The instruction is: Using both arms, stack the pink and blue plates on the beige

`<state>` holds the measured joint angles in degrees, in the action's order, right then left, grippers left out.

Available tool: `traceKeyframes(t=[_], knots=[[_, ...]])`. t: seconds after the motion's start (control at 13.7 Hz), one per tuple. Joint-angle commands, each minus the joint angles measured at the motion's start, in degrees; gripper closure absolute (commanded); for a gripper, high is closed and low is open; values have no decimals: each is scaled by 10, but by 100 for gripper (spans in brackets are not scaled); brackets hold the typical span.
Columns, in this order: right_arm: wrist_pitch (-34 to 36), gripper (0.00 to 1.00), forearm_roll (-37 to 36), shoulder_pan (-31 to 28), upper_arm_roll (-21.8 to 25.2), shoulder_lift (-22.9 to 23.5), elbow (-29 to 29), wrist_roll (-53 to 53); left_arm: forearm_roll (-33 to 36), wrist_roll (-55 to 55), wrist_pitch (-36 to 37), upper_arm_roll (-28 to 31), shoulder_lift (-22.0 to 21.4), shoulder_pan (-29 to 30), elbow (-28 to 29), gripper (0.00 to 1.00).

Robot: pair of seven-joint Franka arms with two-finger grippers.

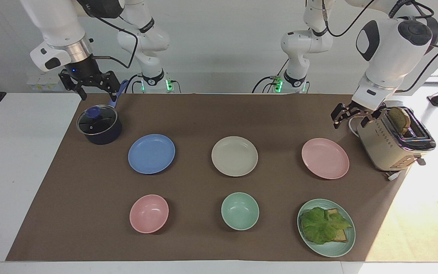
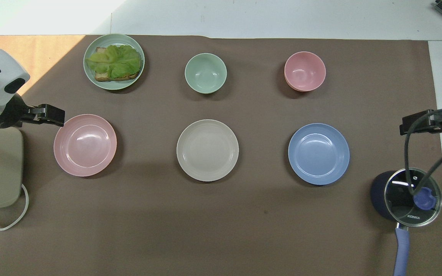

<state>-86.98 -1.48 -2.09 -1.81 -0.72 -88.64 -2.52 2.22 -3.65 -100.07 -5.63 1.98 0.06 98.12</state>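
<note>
My left gripper grabs the plate by its thin rim (image 2: 63, 129) next. The pink plate's broad side (image 2: 85, 145) is far wider than the span of my fingers.
Three plates lie in a row on the brown mat: the pink plate (image 1: 325, 158) (image 2: 85, 145) toward the left arm's end, the beige plate (image 1: 234, 156) (image 2: 207, 150) in the middle, and the blue plate (image 1: 151, 153) (image 2: 319, 153) toward the right arm's end. All three are bare and apart from each other. My left gripper (image 1: 349, 122) (image 2: 54, 115) hangs open and empty beside the toaster, just off the pink plate's rim. High past the pot, on the side away from its handle, my right gripper (image 1: 96, 93) (image 2: 411, 125) is open and holds nothing.
A cream toaster (image 1: 394, 140) with a slice of bread stands at the left arm's end. A dark lidded pot (image 1: 99, 125) sits at the right arm's end. Farther from the robots lie a pink bowl (image 1: 149, 213), a green bowl (image 1: 240, 211) and a green plate (image 1: 337, 247) with lettuce on toast.
</note>
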Motion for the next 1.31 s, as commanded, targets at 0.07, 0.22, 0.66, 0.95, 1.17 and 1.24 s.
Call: traceKeyframes(t=[0.07,0.22,0.66,0.95,1.17,1.24], knots=[[-4,0,-4,-5,-4,-14,-15,-2,-13,22,-89,0,-26,21,105,0],[-4,0,-4,-5,-4,-14,-15,-2,-13,27,-171,3,-22,37,172,0],[-4,0,-4,-5,-4,-14,-15,-1,-13,97,-247,3,42,94,234,0],[-4,0,-4,-5,-4,-14,-15,-1,-13,98,-267,2,65,95,243,0],[-5,0,-4,-5,-4,-13,-15,-1,-13,95,-278,2,78,94,243,0],[-5,0,-4,-5,-4,-14,-15,-2,-13,96,-277,2,77,98,246,0]])
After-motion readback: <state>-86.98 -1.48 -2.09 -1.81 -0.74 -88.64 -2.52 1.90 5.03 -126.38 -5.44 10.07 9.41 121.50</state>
